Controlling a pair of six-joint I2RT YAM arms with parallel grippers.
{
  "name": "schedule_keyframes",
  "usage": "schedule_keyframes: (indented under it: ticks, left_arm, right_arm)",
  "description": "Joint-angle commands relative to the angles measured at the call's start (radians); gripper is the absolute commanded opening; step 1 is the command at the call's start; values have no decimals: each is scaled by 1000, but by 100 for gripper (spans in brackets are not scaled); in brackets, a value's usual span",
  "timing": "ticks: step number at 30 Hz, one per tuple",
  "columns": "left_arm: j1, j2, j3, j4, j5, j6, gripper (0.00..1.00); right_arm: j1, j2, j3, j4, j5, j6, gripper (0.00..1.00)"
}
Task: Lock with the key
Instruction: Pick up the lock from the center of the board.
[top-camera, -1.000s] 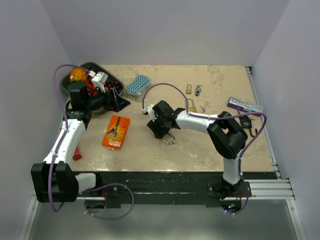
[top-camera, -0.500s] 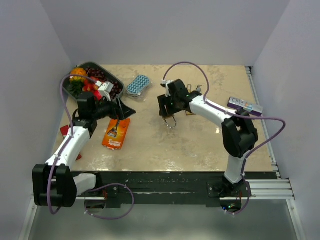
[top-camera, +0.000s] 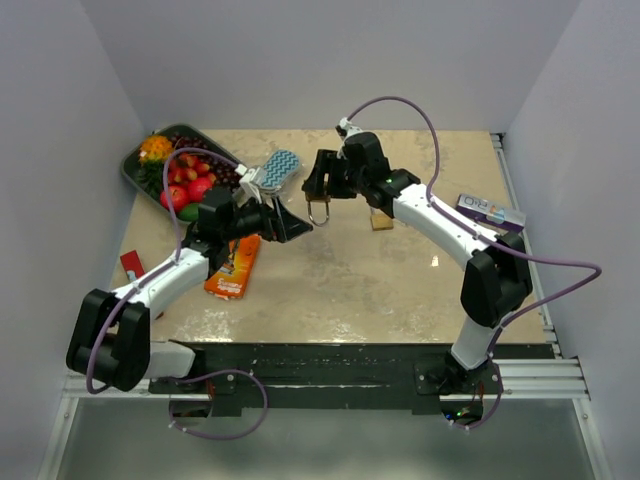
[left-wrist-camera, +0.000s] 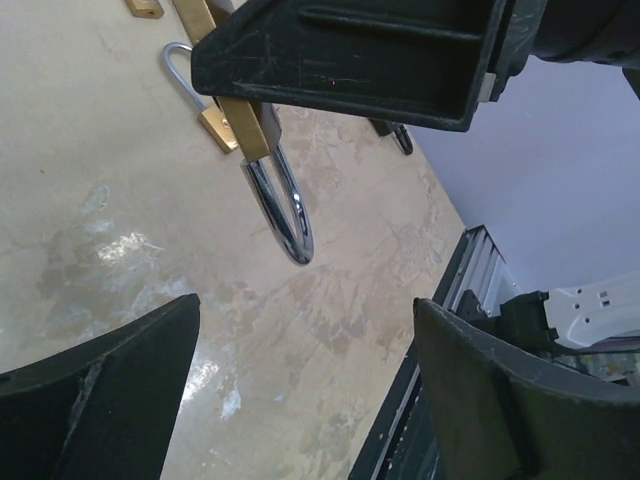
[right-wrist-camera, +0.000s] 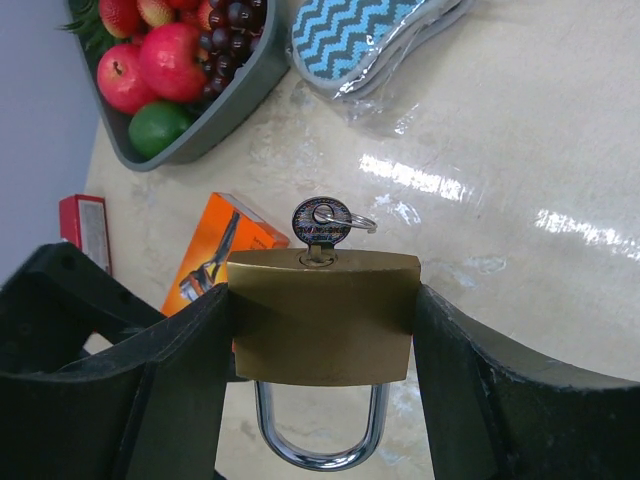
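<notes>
Next, my left gripper reaches the padlock and grabs its hanging shackle (right-wrist-camera: 321, 436). That leaves body and key (right-wrist-camera: 320, 222) free for my right gripper to lock.
A brass padlock (right-wrist-camera: 322, 315) hangs above the table, shackle down, with my right gripper (right-wrist-camera: 322, 340) shut on its two sides. A silver key (right-wrist-camera: 320, 222) on a small ring sticks out of the top of its body. In the top view the padlock (top-camera: 320, 212) is at the back middle, under the right gripper (top-camera: 320, 195). My left gripper (top-camera: 288, 222) stands open just left of it, nothing between its fingers. In the left wrist view the padlock's shackle (left-wrist-camera: 285, 210) hangs ahead of the open left gripper (left-wrist-camera: 305, 390).
A second brass padlock (top-camera: 381, 219) lies on the table right of the held one. A grey fruit tray (top-camera: 135, 168) and a blue zigzag sponge (top-camera: 277, 168) sit back left. An orange box (top-camera: 232, 265) lies under the left arm, a purple box (top-camera: 490, 210) at the right.
The right arm has lifted the padlock off the middle of the table and carried it toward the back. The left arm has swung right, toward the padlock.
</notes>
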Motion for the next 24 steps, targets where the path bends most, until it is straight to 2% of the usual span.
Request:
schedule_keyframes:
  ticks: [1,10,16,21,24]
  left_arm:
    - [-47,37,22,145,-72,-79,91]
    - [-67,95,44,167,-153,-128,78]
    - [-67,110,67,168,-176,-136,50]
    - [-67,118,81,173,-176,-134,39]
    - [-67,126,84,178,-163,-136,16]
  right_arm:
    - [3,-66,49,111,-46,108,0]
    - [3,-99,10,153,-86,166,0]
    - [4,-108,-19,190,-138,183,0]
    - [4,-114,-42,199,-155,198,0]
    - [4,-111,-44,199,-166,203,0]
